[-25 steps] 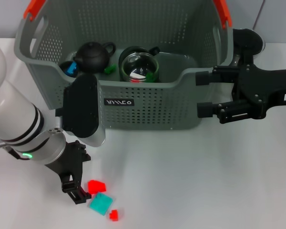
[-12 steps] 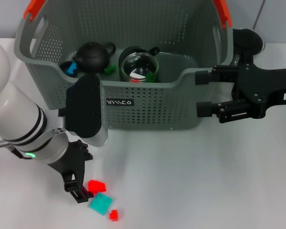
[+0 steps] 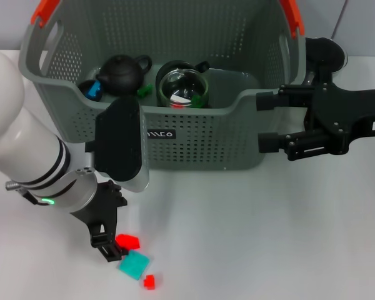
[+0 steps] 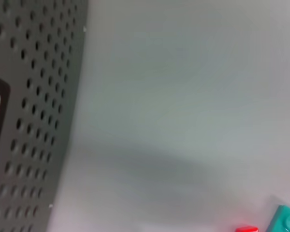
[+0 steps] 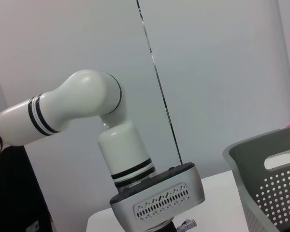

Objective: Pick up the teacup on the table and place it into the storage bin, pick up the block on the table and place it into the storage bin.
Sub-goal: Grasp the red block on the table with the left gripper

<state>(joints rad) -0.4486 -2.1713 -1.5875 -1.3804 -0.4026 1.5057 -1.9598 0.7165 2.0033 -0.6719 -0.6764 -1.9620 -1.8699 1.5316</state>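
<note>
My left gripper's fingertips are low beside the red block, and the block is already between them, so it is time to close now. Closing now would grip the red block [image 3: 130, 241] and leave the teal block [image 3: 133, 265] on the table.
The grey-green storage bin [image 3: 194, 134] stands at the back of the table. A round glass teacup [image 3: 182, 87] with a dark rim lies inside it, next to a black teapot [image 3: 122, 72]. On the table near the front edge lie a red block [image 3: 127, 240], a teal block [image 3: 133, 265] and a small red block [image 3: 149, 282]. My left gripper [image 3: 110, 247] is low over the table, open, with the red block just beside its front fingertip. The left wrist view shows the bin wall [image 4: 34, 121], the teal block [image 4: 286, 220] and a red block's edge [image 4: 246, 229]. My right gripper [image 3: 269, 122] stands open beside the bin's right end.
A blue object [image 3: 92, 90] and green pieces [image 3: 144, 90] also lie in the bin. Orange-red handle ends [image 3: 45, 9] stick up at its top corners. White tabletop [image 3: 250, 237] stretches in front of the bin.
My left arm has shifted a little to the right, bringing its gripper closer to the red block. The right arm and the blocks have not moved.
</note>
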